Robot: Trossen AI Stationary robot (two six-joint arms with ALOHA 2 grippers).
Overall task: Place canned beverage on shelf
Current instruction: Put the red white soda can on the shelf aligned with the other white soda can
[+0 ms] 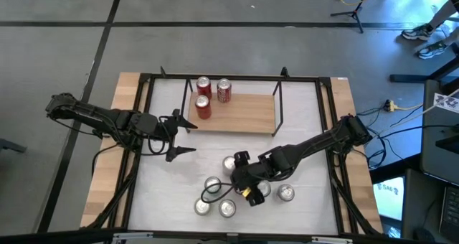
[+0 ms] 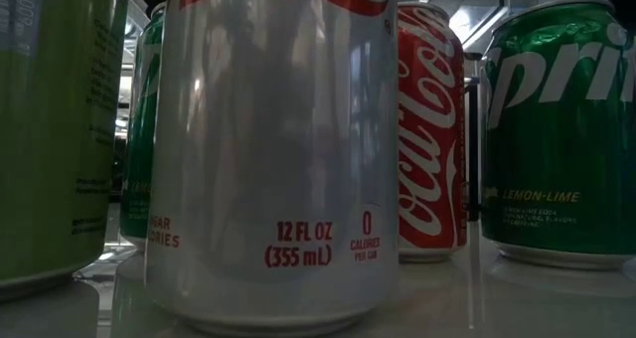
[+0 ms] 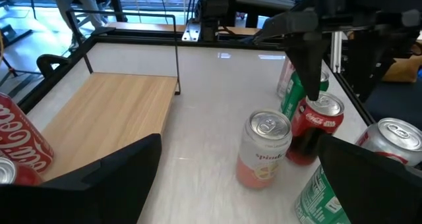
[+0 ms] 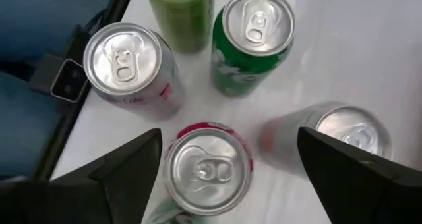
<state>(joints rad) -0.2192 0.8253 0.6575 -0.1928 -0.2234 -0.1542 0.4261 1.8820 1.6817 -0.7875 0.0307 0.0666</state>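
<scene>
I should move my right gripper lower before it closes on the red-rimmed can, because its fingers are still above the can in the right wrist view.
The shelf [image 1: 244, 113] is a light-wood board in a black wire frame at the table's far middle. Three red cans [image 1: 204, 93] stand on its left end. Several more cans stand in a cluster [image 1: 215, 197] near the front edge. My right gripper [image 4: 229, 135] is open and slants down over this cluster. Its fingers stand on either side of a red-rimmed can [image 4: 208, 171], which stands upright on the table. My left gripper [image 1: 193, 138] waits open above the table, left of the shelf's near-left corner. My right gripper has one finger [image 4: 142, 155] right at the red-rimmed can's side; I cannot tell whether it touches. Its other finger [image 4: 330, 158] stands clearly apart from the can.
Round the red can stand a green can [image 4: 254, 39], a silver can [image 4: 125, 66], a yellow-green can [image 4: 178, 13] and a pink can [image 4: 349, 135]. The shelf board's right part [image 3: 105, 112] is bare. A black frame [image 1: 326, 129] rims the white tabletop.
</scene>
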